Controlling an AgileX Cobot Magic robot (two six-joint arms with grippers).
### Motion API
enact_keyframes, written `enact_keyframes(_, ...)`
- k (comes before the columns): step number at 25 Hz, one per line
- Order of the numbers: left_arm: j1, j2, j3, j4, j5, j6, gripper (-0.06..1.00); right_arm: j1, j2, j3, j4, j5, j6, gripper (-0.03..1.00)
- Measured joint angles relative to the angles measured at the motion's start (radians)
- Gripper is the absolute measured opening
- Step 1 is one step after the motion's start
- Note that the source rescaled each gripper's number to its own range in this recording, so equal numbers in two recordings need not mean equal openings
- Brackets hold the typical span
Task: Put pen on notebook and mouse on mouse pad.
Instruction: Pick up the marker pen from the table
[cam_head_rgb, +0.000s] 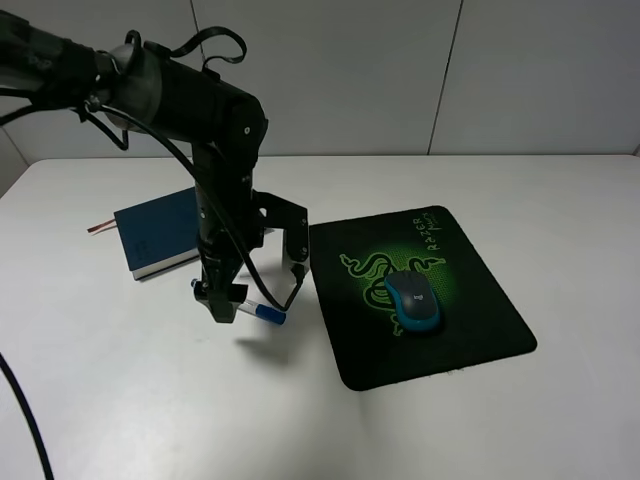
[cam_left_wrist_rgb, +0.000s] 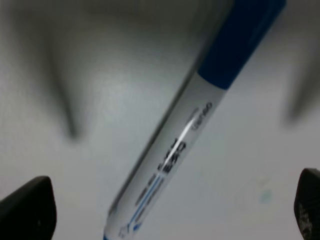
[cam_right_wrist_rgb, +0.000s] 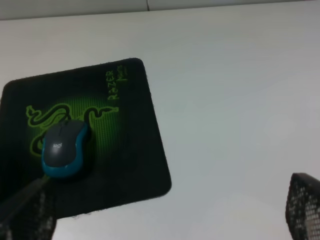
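Observation:
I need to lower my left gripper before I close it on the pen. Its fingers are still above the pen in the left wrist view.
The pen, white with a blue cap, lies on the white table just left of the mouse pad. My left gripper hangs low over it, open, one finger on each side. Up close, the left wrist view shows the pen slanting between the spread fingertips. The dark blue notebook lies behind the arm, ribbon sticking out to the left. The mouse sits on the pad's green logo. In the right wrist view my right gripper is open above the table, and the mouse rests on the mouse pad.
The left arm's black links and cables reach in from the upper left over the notebook. A grey wall stands behind the table's far edge. The right arm does not show in the exterior high view.

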Motion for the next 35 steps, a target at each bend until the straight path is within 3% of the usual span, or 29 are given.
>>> enact_keyframes(20, -0.001, 0.080, -0.007, -0.022, -0.092, 0.022, 0.91, 0.000, 0.000, 0.000, 0.003, 0.000, 0.001, 1.00)
enact_keyframes(29, -0.001, 0.080, -0.007, -0.039, -0.112, 0.022, 0.61, 0.000, 0.000, 0.000, 0.003, 0.000, 0.001, 1.00)
enact_keyframes(35, -0.001, 0.081, -0.007, -0.050, -0.114, 0.022, 0.31, 0.000, 0.000, 0.000, 0.003, 0.000, 0.001, 1.00)
